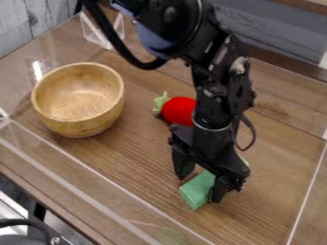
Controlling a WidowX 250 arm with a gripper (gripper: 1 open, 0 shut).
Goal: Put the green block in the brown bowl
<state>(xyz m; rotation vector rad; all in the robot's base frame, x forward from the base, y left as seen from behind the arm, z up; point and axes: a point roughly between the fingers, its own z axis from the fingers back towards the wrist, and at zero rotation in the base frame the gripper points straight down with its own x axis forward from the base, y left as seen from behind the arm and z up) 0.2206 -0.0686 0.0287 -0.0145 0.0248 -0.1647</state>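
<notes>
The gripper's fingers reach down on both sides of the green block (196,194), so the gripper would hold the block if it closed now. It should close now.
The green block (196,194) lies on the wooden table (115,153) near its front edge, only its lower end showing. My gripper (205,184) points straight down over it, open, with one finger on each side of the block. Whether the fingers touch it I cannot tell. The brown bowl (79,98) stands empty at the left, well apart from the gripper.
A red strawberry-like toy with a green leaf (177,109) lies just behind the arm. A clear plastic wall (76,196) runs along the table's front and left edges. Black cables loop over the arm at the top.
</notes>
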